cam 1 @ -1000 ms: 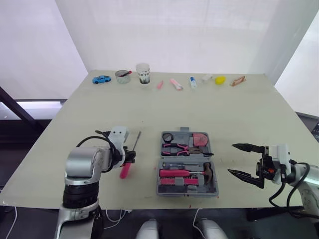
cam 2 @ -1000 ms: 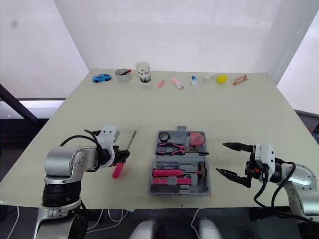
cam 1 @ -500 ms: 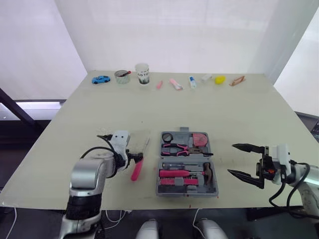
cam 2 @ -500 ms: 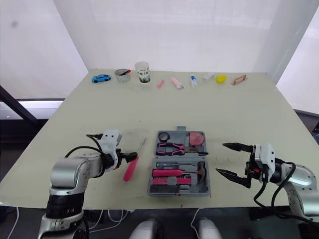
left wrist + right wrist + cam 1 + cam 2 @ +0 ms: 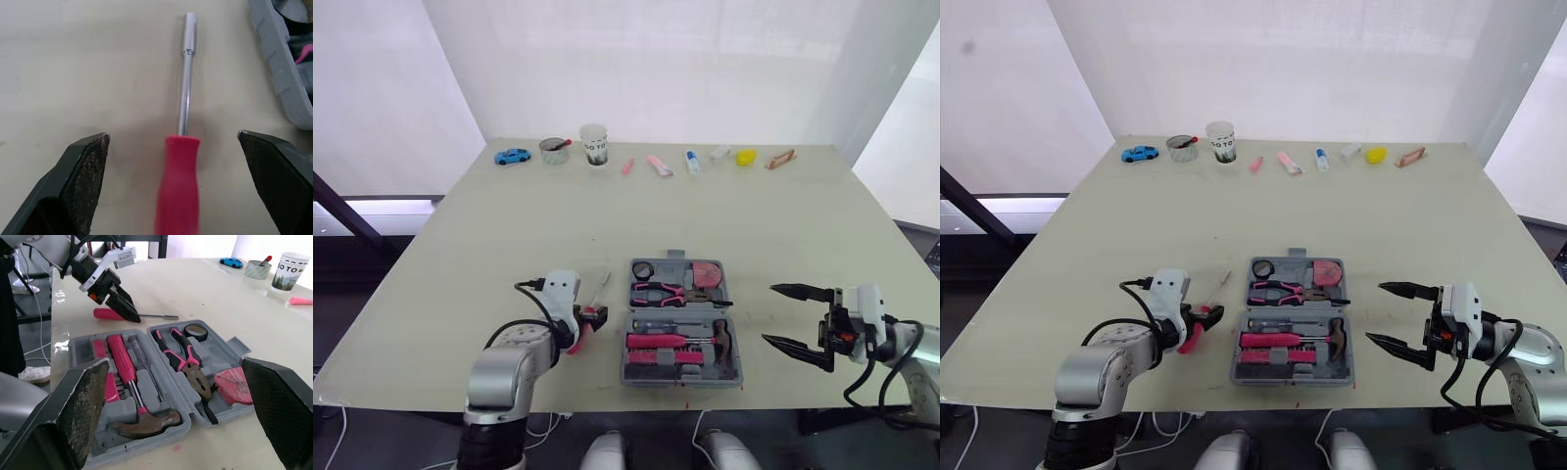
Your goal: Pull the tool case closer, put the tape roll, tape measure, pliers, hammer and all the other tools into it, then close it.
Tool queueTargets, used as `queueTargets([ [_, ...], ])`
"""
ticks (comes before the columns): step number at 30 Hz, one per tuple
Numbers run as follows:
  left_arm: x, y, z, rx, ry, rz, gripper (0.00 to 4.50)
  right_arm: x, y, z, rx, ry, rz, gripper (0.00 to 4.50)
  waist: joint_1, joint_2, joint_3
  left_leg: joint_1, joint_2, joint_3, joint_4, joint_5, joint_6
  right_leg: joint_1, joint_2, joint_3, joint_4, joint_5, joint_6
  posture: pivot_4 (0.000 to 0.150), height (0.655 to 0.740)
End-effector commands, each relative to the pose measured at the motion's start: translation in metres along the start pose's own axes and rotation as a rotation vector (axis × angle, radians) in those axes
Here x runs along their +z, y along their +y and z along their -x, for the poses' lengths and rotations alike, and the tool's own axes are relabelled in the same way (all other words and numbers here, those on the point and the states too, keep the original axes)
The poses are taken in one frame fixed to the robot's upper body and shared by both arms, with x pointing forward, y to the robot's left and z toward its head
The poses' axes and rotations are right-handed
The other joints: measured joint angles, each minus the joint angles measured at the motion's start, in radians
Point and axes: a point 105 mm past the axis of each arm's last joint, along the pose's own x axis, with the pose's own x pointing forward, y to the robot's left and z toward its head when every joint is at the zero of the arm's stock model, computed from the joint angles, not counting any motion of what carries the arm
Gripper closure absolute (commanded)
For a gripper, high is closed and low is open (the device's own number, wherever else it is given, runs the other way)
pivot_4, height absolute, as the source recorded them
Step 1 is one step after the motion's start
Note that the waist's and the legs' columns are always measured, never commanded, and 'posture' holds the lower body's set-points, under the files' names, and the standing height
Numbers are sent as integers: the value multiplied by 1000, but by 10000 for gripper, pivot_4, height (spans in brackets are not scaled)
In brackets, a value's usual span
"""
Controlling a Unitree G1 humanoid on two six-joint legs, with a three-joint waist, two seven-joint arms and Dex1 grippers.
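Note:
My left gripper is about to grab the pink-handled screwdriver by its thick handle to keep it balanced, since a long thin shaft sticks out of the screwdriver.
The grey tool case lies open near the table's front edge. It holds a black tape roll, a pink tape measure, pliers, a hammer and other pink-handled tools. A pink-handled screwdriver lies on the table just left of the case. My left gripper is open, with the handle between its spread fingers and neither finger touching it. Right of the case, my right gripper hangs open and empty above the table.
Along the far edge stand a blue toy car, a tin, a paper cup, small pink items and a yellow object. Bare table lies between that row and the case.
My left gripper and the screwdriver have shifted right, closer to the case's left side. The right gripper has stayed put.

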Motion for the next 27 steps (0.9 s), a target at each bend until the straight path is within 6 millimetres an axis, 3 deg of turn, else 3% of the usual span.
queueTargets([
  [1,7,-3,3,-1,-80,-24,212,12,-3,4,-2,-12,49,0,-1,0,0,0,0,0,0,0,0,0,0,0,0,0,0,1500,7400],
  [17,-17,-3,3,-51,-197,-62,212,12,-3,3,-3,-13,53,0,0,0,0,0,0,0,0,0,0,0,0,0,-1,0,0,1500,7400],
  [20,-16,-4,2,-62,-231,-76,8393,12,-3,3,-7,-13,53,0,0,0,0,0,0,1,0,0,0,0,0,0,-1,0,0,1500,7400],
  [21,-17,-3,1,-57,-234,-72,12332,11,-3,3,-7,-12,52,0,0,0,0,0,0,1,0,0,0,0,0,0,-1,0,0,1500,7400],
  [22,-18,-3,-1,-56,-233,-72,21052,11,-2,2,-9,-12,50,0,0,0,0,0,0,1,0,0,0,0,0,0,-1,0,0,1500,7400],
  [24,-20,-4,-3,-57,-236,-68,23840,10,-1,2,-10,-13,48,0,1,1,0,0,0,1,0,0,0,0,0,0,-1,0,0,1500,7400],
  [27,-20,-5,-5,-61,-240,-63,37133,10,-1,2,-13,-15,48,0,1,1,-1,0,0,1,0,0,0,0,0,0,-1,0,0,1500,7400],
])
